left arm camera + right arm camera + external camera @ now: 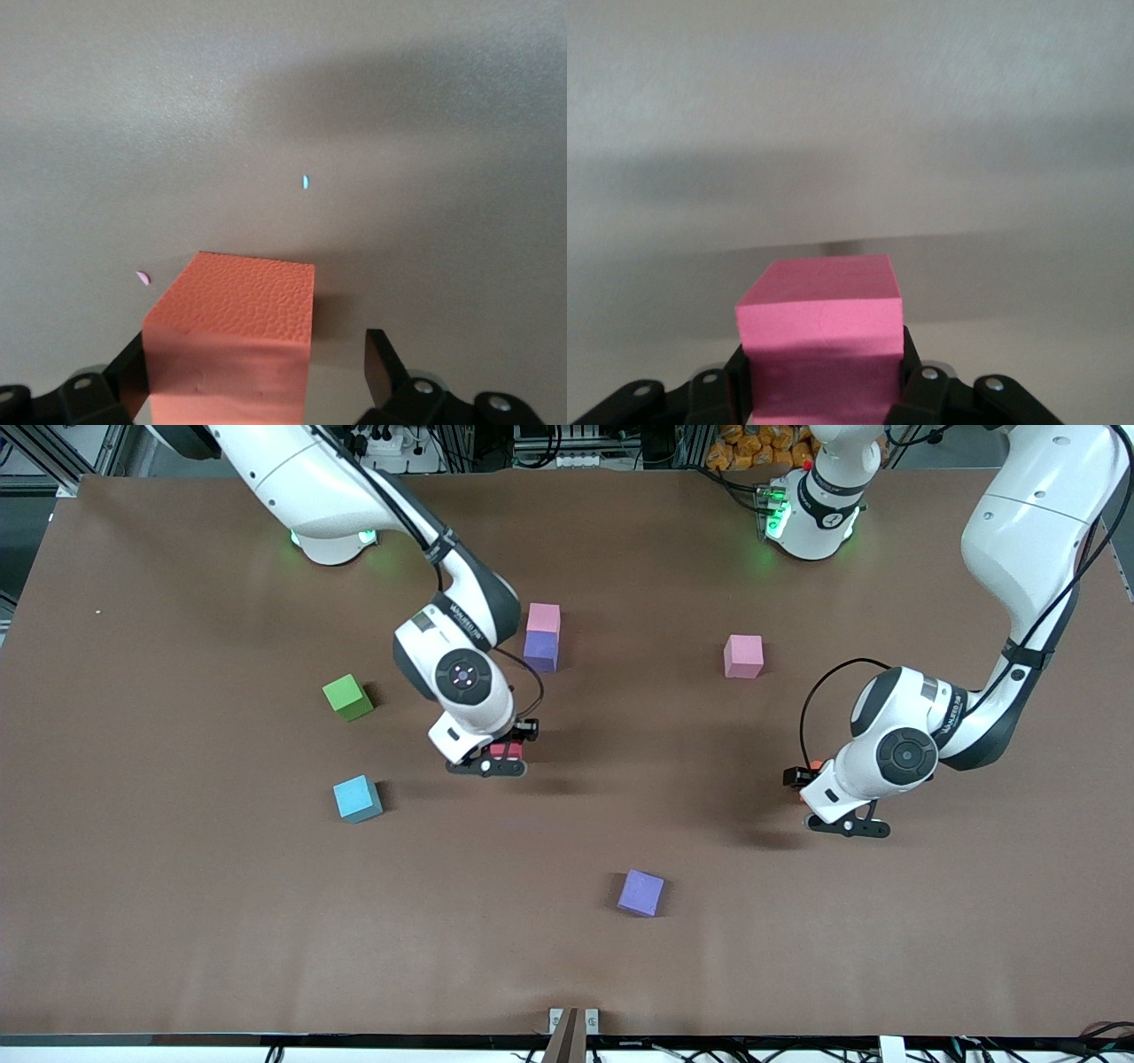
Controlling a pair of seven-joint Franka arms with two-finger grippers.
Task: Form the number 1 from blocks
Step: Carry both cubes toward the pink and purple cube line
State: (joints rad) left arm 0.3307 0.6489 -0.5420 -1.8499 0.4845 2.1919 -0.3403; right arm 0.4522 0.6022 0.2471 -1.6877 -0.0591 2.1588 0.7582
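My left gripper's fingers reach down around the orange block (232,332). My left gripper needs to close on it now.
My right gripper (503,765) is shut on a bright pink block (505,751) over the bare middle of the table; the right wrist view shows the same block (819,336) clamped between both fingers. My left gripper (846,825) is low at the left arm's end and open around an orange block (232,332), with a gap at one finger (381,367). In the front view the hand hides most of that block. A pink block (543,617) touches a purple block (540,650) just nearer the camera.
Loose on the brown mat lie another pink block (742,656), a green block (347,696), a light blue block (357,798) and another purple block (640,892) toward the front edge.
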